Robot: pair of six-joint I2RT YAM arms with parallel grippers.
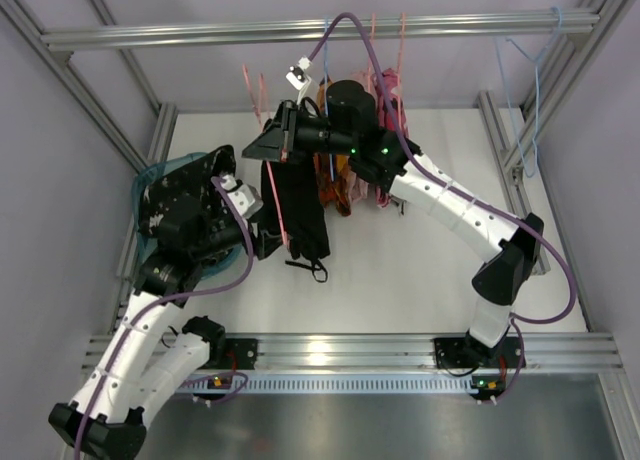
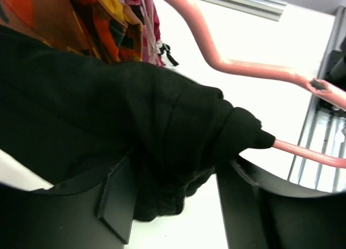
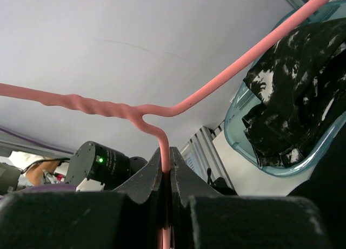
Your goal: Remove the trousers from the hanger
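My left gripper would go up alone if I lifted it now, and the black trousers would stay on the pink hanger, because its fingers are open around the bunched cloth.
The plain black trousers (image 1: 300, 215) hang over a pink hanger (image 1: 282, 220), their straps dangling at the bottom. My right gripper (image 1: 268, 146) is shut on the hanger's neck (image 3: 162, 143) and holds it up above the table. My left gripper (image 1: 266, 238) is at the trousers' lower left edge. In the left wrist view it (image 2: 178, 170) is open, with a bunch of black cloth (image 2: 162, 151) between the jaws, against the left finger (image 2: 116, 205) and apart from the right one. The speckled black trousers (image 1: 185, 195) lie in the teal basket (image 3: 238, 119).
Orange patterned and pink garments (image 1: 345, 185) hang on more pink hangers behind the black trousers. Blue wire hangers (image 1: 530, 80) hang at the back right frame post. The teal basket (image 1: 145, 180) stands at the table's left edge, under my left arm.
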